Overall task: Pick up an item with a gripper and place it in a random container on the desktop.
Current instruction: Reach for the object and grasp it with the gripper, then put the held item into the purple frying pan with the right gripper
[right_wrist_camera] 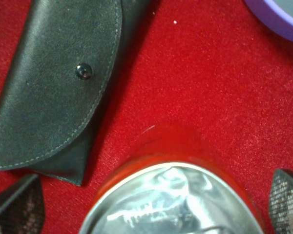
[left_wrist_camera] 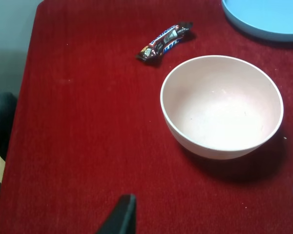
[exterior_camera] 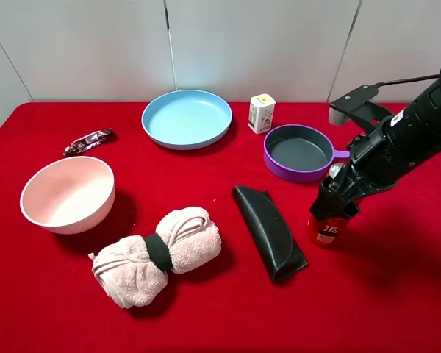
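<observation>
My right gripper should close and would hold the red can: its fingers are beside the can around its silver top.
The red drink can stands upright on the red desktop, just in front of the purple pan. My right gripper is lowered over the can's top with a finger on each side. In the right wrist view the can's silver top fills the space between the two fingertips, with a small gap on one side; the jaws stand open. The pan's rim shows at a corner of that view. Of my left gripper only one fingertip shows, above bare red cloth near the pink bowl.
A black case lies just left of the can. A rolled towel, the pink bowl, a candy bar, a blue plate and a small carton sit on the cloth.
</observation>
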`<state>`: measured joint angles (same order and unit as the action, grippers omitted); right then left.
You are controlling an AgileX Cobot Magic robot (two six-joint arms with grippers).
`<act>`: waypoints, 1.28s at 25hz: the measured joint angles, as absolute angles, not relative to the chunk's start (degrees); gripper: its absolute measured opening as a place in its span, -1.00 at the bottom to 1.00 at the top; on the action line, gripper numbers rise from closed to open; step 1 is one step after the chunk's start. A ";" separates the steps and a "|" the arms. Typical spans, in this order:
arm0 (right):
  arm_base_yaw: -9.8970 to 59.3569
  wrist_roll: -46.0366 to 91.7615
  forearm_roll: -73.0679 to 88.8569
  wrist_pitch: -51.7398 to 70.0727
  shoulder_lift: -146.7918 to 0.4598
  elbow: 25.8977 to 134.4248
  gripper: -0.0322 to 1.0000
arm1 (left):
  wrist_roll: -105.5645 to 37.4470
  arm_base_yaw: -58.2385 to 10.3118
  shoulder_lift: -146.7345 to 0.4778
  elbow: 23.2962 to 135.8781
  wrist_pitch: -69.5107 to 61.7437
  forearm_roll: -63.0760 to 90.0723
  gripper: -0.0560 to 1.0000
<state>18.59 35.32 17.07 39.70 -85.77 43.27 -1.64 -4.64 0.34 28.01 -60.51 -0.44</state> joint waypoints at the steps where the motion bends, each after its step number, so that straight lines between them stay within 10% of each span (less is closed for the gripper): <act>1: 18.59 35.32 17.07 39.75 -85.77 43.27 0.41 | -1.64 -4.64 0.34 28.01 -60.51 -0.44 0.99; 10: 18.59 35.34 16.61 39.55 -85.77 43.27 -0.09 | -1.64 -4.64 0.34 28.01 -60.51 -0.44 0.99; 32: 18.59 30.20 12.49 47.29 -86.24 49.72 -0.09 | -1.64 -4.64 0.34 28.01 -60.51 -0.44 0.99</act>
